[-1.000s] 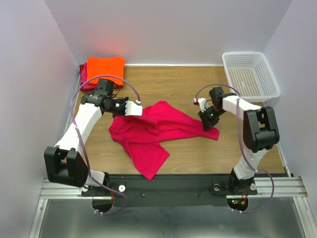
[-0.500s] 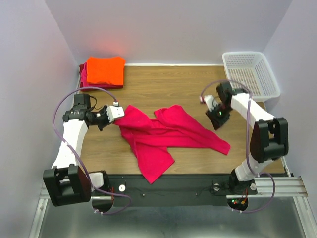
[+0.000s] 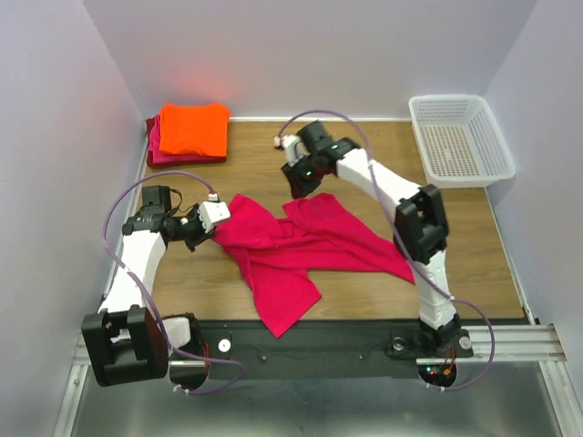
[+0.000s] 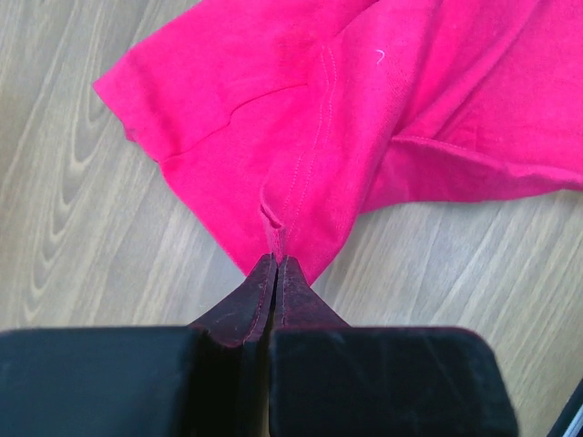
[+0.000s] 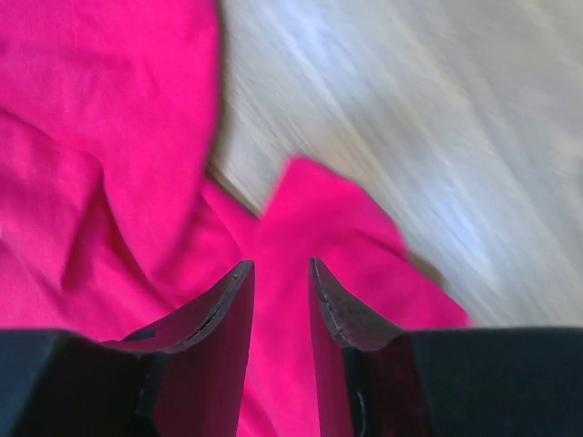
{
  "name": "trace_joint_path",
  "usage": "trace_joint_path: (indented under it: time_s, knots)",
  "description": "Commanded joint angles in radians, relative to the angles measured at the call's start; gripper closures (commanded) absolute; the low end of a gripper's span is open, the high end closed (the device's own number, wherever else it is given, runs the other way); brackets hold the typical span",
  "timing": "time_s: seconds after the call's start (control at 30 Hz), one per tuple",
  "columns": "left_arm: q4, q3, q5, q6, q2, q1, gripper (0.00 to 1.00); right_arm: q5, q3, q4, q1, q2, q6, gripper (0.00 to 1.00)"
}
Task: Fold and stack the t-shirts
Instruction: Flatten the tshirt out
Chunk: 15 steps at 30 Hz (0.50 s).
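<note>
The magenta-pink t-shirt [image 3: 301,246] needs to be stretched open for folding, so my right gripper should next grab it by its far-edge corner, away from where my left gripper holds it.
A magenta-pink t-shirt [image 3: 301,246] lies crumpled and spread across the middle of the table. My left gripper [image 3: 219,218] is shut on its left edge; in the left wrist view the closed fingertips [image 4: 276,261] pinch a fold of the pink cloth [image 4: 364,109]. My right gripper [image 3: 299,184] hangs over the shirt's far edge, jaws open, nothing between them; the right wrist view shows pink cloth [image 5: 137,182] under the gripper [image 5: 281,266]. A folded orange t-shirt [image 3: 193,127] rests on a darker red one [image 3: 156,151] at the back left.
A white mesh basket [image 3: 460,137] stands at the back right corner. Walls close in on the left, back and right. Bare wooden tabletop [image 3: 455,246] shows right of the shirt and along the front.
My right gripper let go of the shirt's right end, opened wider and swung left to the shirt's far edge. My left gripper pulled the shirt's left edge leftward, spreading it.
</note>
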<state>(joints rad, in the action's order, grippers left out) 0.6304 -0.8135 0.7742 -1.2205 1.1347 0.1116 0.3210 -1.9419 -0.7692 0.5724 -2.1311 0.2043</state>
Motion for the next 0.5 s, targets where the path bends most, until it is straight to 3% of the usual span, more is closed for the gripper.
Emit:
trace_joint_path:
  time_s: [0.0, 0.47]
  knots:
    - [-0.055, 0.033, 0.034, 0.067, -0.050, 0.000, 1.00, -0.092, -0.106, 0.086, 0.064, -0.090, -0.120, 0.65]
    - [-0.090, 0.060, 0.014, 0.075, -0.047, 0.002, 1.00, -0.246, -0.181, 0.123, 0.129, -0.283, -0.131, 0.64]
